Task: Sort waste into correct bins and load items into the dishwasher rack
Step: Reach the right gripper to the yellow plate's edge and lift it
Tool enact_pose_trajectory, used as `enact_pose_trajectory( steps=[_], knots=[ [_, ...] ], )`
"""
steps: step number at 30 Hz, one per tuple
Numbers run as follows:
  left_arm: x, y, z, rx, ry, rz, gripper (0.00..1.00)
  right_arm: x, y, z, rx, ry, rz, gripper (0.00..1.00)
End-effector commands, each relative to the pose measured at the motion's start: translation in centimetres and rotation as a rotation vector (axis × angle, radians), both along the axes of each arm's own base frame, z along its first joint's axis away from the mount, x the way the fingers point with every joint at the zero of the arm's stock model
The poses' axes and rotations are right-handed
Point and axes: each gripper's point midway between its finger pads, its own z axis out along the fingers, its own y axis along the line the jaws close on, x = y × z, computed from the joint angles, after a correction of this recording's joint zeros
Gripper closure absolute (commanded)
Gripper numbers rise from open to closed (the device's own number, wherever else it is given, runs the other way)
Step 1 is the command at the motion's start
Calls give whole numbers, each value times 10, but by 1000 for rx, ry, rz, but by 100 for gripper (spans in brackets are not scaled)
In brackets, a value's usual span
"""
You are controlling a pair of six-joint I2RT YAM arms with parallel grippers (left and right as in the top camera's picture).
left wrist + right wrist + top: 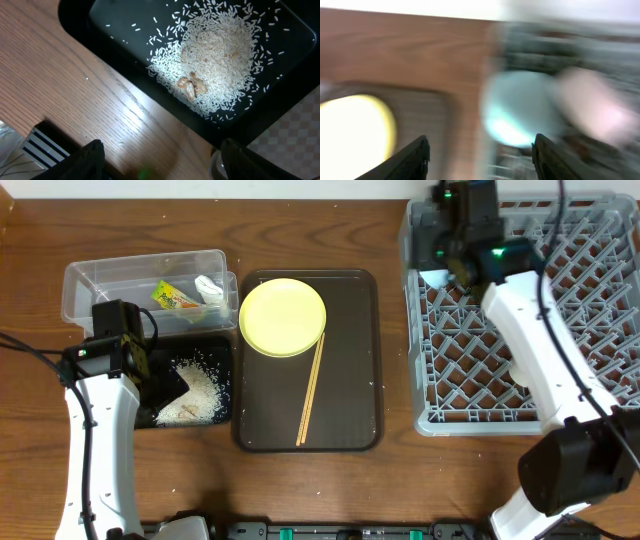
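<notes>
My right gripper takes hold of the yellow plate (283, 317) by its rim on the rack-facing side next, to slot the opposite edge into the rack.
The clear tub (140, 280) holds the green-and-orange wrapper (172, 297) and a white scrap (209, 288). The black tray (222, 345) holds a pile of rice (195, 390). My left gripper (162, 165) is open and empty, over the black tray (80, 20) and its rice (220, 50). A whitish rim (216, 167) shows by one finger. The yellow plate (283, 317) and chopsticks (311, 390) lie on the brown tray. My right gripper (480, 155) is open over the grey rack's (560, 310) far-left corner. Its view is blurred and shows a light blue bowl (520, 107) and a pinkish bowl (592, 107).
The dark brown serving tray (350, 360) lies between the bins and the rack. A few brownish bits (192, 86) sit in the rice. The right arm (540, 350) stretches across the rack. The left arm (100, 430) runs along the table's left side.
</notes>
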Motion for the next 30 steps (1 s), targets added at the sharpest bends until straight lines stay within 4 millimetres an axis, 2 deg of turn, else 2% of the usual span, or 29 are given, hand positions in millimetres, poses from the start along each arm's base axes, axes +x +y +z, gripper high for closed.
enact_pose_trajectory(
  steps=[1, 4, 9, 19, 25, 27, 30],
  knots=[
    [-2, 2, 1, 8, -1, 12, 23, -29, 84, -18, 193, 111, 269, 36],
    [-2, 2, 1, 7, -2, 12, 23, -34, 106, -41, 150, 145, 265, 36],
    [-2, 2, 1, 7, -2, 12, 23, -38, 133, -96, 93, 233, 164, 38],
    [-2, 2, 1, 7, -2, 12, 23, -42, 159, -188, 57, 350, 63, 47],
    [-1, -1, 1, -11, -6, 9, 23, -41, 161, -228, 74, 399, -1, 54],
    [0, -4, 1, -25, -10, 7, 23, -39, 165, -235, 93, 404, -11, 60],
    [0, -3, 1, -25, -10, 8, 23, -35, 170, -236, 126, 396, -23, 85]
  ],
)
